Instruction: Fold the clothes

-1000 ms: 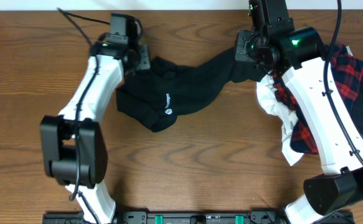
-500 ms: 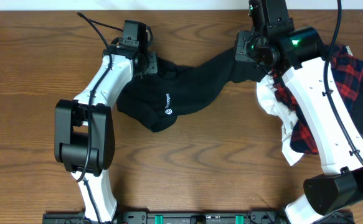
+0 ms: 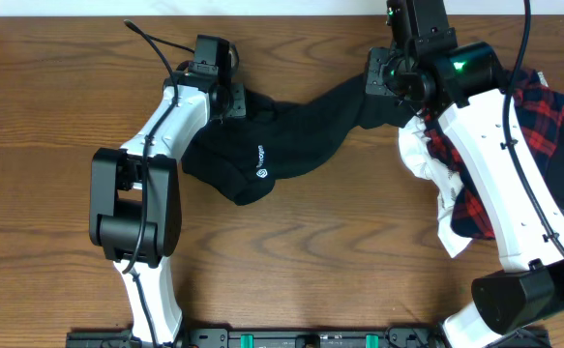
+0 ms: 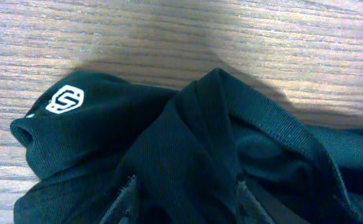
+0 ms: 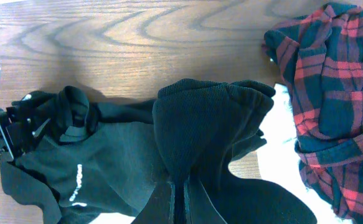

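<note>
The left gripper will next grab the raised fold at the shirt's end away from the right gripper, but this will not spread the black shirt: the gripper will come away without it and leave that end crumpled on the table.
The black shirt lies bunched across the back middle of the table, its white logo facing up. My left gripper is open, its fingers straddling a raised fold of the shirt at its left end. My right gripper is shut on the shirt's right end, and the cloth is pinched between its fingers. The red-and-navy plaid shirt and the white cloth lie heaped at the right, partly under my right arm.
The table's back edge runs close behind both grippers. Bare wood spreads in front of the black shirt. A rail lines the front edge.
My left gripper has moved right onto the shirt's left end, most of the way in the first half second. The right gripper and the shirt have not moved.
</note>
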Available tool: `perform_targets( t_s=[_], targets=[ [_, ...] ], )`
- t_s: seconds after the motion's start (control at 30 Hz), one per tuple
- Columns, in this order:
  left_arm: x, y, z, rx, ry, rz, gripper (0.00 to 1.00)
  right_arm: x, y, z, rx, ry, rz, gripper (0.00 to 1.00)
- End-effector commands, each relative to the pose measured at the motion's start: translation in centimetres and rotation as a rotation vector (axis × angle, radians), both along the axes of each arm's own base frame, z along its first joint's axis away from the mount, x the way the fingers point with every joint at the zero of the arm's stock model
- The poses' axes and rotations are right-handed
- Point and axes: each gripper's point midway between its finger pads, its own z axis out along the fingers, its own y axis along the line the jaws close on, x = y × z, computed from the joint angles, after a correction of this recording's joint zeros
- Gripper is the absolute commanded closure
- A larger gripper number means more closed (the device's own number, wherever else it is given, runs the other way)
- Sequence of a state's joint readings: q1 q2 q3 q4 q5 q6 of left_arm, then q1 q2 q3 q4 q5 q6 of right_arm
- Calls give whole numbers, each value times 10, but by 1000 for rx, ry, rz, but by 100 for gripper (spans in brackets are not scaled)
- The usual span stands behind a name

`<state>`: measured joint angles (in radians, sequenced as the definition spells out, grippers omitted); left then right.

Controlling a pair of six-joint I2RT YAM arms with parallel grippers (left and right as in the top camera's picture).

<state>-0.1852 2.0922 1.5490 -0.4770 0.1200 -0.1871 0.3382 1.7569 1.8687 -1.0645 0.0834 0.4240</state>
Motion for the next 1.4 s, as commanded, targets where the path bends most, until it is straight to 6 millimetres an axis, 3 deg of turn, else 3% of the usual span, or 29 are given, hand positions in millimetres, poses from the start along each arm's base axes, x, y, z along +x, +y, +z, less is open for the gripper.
perform_targets(
  t_s=[0.0,0.2,0.37,0.47,0.6,0.9,1.1,1.23,1.37],
  targets=[
    [0,4,-18,16,33,18,50,-2,0,8,-13,-23,7,99],
    [-3,4,-28,20,58,18,51,-2,0,7,-13,-23,7,99],
    [-2,4,-24,19,51,18,71,-2,0,7,-13,-23,7,99],
    [-2,4,-20,17,43,18,91,-2,0,7,-13,-23,7,99],
    [1,4,-6,12,12,18,94,-2,0,7,-13,-23,7,99],
    [6,8,76,-1,-152,32,94,-2,0,7,-13,-23,7,99],
    [-2,35,134,100,-268,114,94,-2,0,8,-13,-24,7,99],
    [-12,51,164,142,-314,160,94,-2,0,8,-13,-25,7,99],
    [-21,61,181,140,-332,180,94,-2,1,8,-13,-26,7,99]
  ],
)
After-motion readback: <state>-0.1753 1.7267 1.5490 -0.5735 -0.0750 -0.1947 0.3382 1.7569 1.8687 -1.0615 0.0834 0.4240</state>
